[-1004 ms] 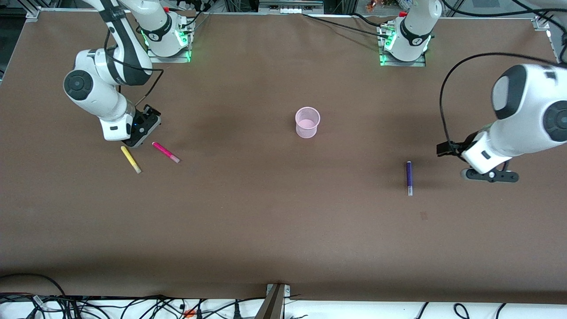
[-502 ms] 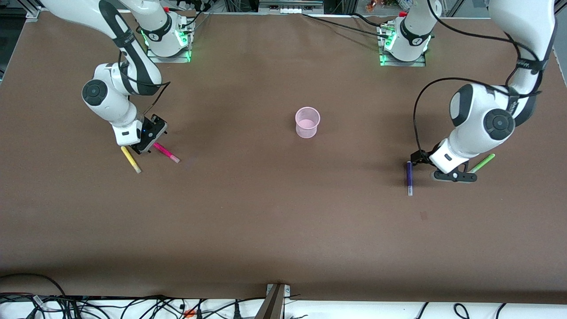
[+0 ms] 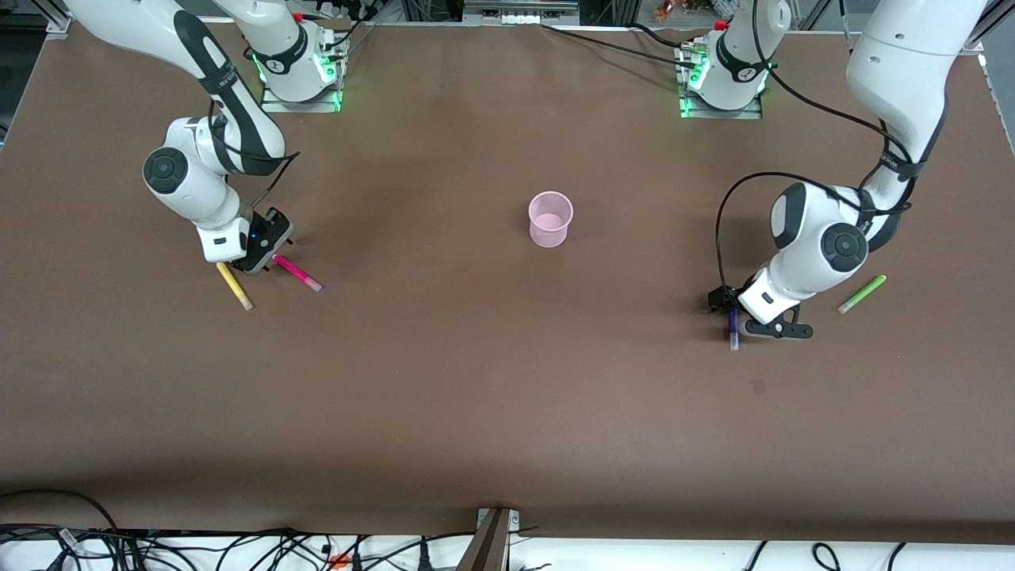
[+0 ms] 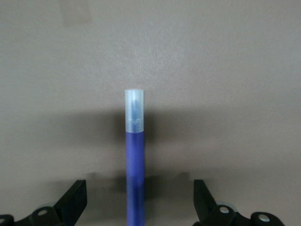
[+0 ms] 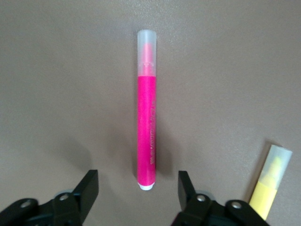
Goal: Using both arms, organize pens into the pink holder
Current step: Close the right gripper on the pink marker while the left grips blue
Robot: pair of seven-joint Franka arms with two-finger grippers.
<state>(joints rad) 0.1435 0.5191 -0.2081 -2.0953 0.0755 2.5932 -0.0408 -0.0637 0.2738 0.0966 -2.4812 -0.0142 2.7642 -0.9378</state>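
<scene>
The purple pen's clear end (image 3: 734, 342) should stay free to go into the pink holder, so my left gripper needs to grab the purple pen by its purple body (image 3: 733, 322).
The pink holder (image 3: 550, 219) stands upright mid-table. My right gripper (image 3: 267, 254) is low over the end of the magenta pen (image 3: 297, 273). In the right wrist view the gripper (image 5: 138, 193) is open, with the butt end of the magenta pen (image 5: 146, 122) between its fingertips. The yellow pen (image 3: 235, 286) lies beside it and also shows in the right wrist view (image 5: 270, 188). My left gripper (image 3: 731, 311) is low over the purple pen (image 3: 733, 331). In the left wrist view it (image 4: 137, 205) is open and straddles the purple pen (image 4: 135, 165). The green pen (image 3: 862, 293) lies toward the left arm's end.
The brown table (image 3: 507, 412) is bare between the holder and the front edge. Cables lie along the front edge, below the table.
My left gripper has swung in from the table's end and come down over the purple pen, uncovering the green pen. My right gripper has shifted onto the magenta pen's end.
</scene>
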